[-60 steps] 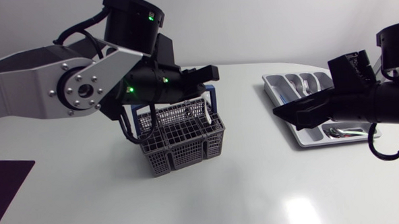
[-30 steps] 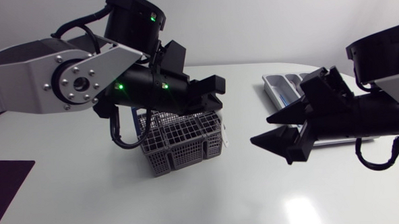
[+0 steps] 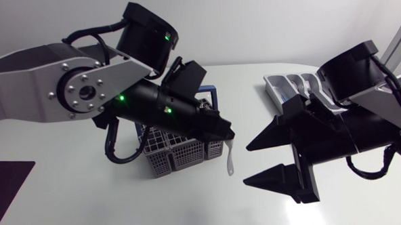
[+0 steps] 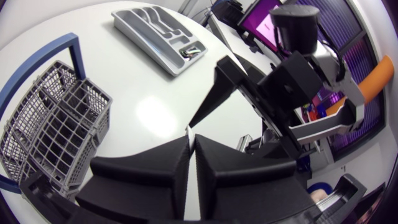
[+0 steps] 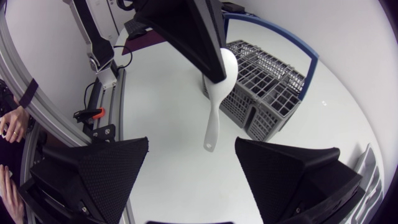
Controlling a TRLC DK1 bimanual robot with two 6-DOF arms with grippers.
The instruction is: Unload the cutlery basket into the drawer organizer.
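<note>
The right gripper grabs the white spoon by its narrow handle end (image 3: 231, 167) next, to carry the spoon over to the drawer organizer (image 3: 281, 88).
My left gripper (image 3: 224, 134) is shut on the bowl end of a white spoon (image 3: 229, 157), which hangs handle-down just right of the basket. The grey wire cutlery basket (image 3: 177, 151) with a blue handle stands under my left arm; in the left wrist view the basket (image 4: 57, 121) lies to the left of the closed fingers (image 4: 168, 174). My right gripper (image 3: 258, 160) is open, its two fingers spread on either side of the spoon's height, a short way to its right. In the right wrist view the spoon (image 5: 216, 109) dangles ahead, between the wide fingers (image 5: 99, 171).
The grey drawer organizer (image 3: 279, 87) lies at the back right, partly behind my right arm, with some cutlery (image 4: 193, 51) in one end compartment. A dark mat (image 3: 4, 189) lies at the front left corner.
My left gripper has lifted the spoon out of the basket and carried it right and down. My right arm has swung from the organizer towards the middle, open towards the spoon.
</note>
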